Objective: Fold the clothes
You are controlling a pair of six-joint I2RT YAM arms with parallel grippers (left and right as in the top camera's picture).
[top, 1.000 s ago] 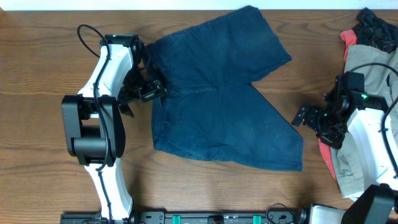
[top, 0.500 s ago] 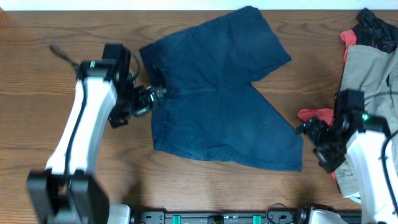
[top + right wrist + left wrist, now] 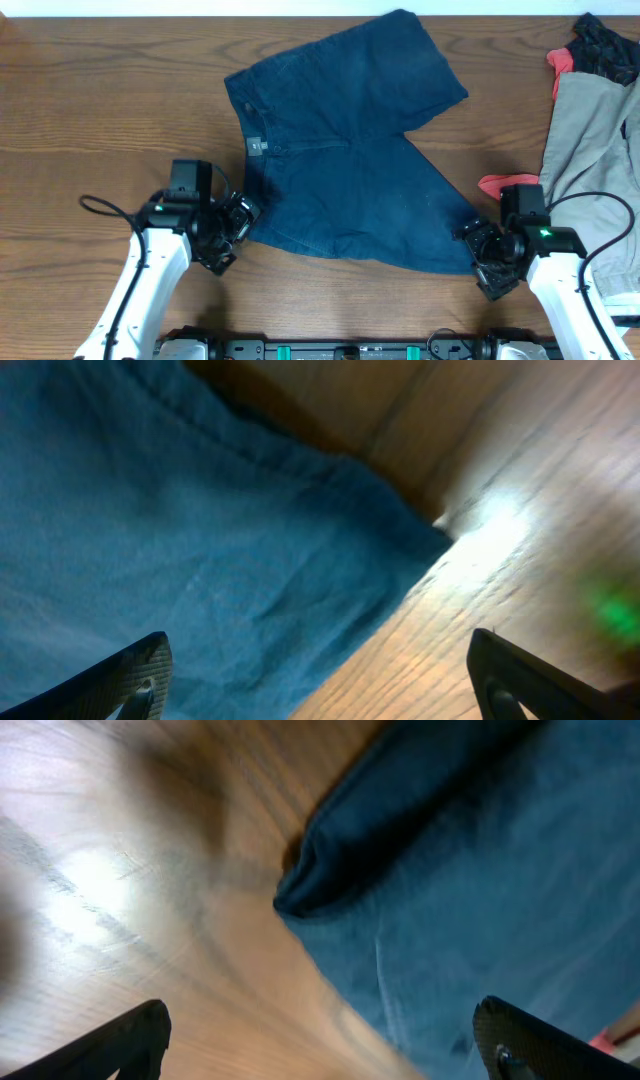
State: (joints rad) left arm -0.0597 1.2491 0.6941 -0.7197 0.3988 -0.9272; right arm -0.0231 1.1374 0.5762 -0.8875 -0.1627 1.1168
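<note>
I will grab the denim shorts (image 3: 350, 150) by the near leg's hem corner (image 3: 468, 267) with my right gripper next. Then I can fold that leg over the far leg.
The dark navy denim shorts (image 3: 350, 150) lie spread flat on the wooden table, waistband at the left with a small patch (image 3: 256, 146), two legs fanning right. My left gripper (image 3: 238, 232) is open at the near left corner of the waistband; the left wrist view shows that corner (image 3: 300, 900) between its fingers (image 3: 320, 1045). My right gripper (image 3: 478, 262) is open at the near leg's hem corner; the right wrist view shows that corner (image 3: 420, 535) above its spread fingers (image 3: 320, 680).
A beige garment (image 3: 590, 150) lies at the right edge with a red cloth (image 3: 505, 185) poking out beneath it, and dark and red cloth (image 3: 600, 45) at the far right corner. Bare wood (image 3: 90, 110) lies left of the shorts.
Both arms have drawn back toward the table's near edge. The left gripper moved from the waistband middle down to its near corner. The right gripper moved left and nearer, to the hem corner.
</note>
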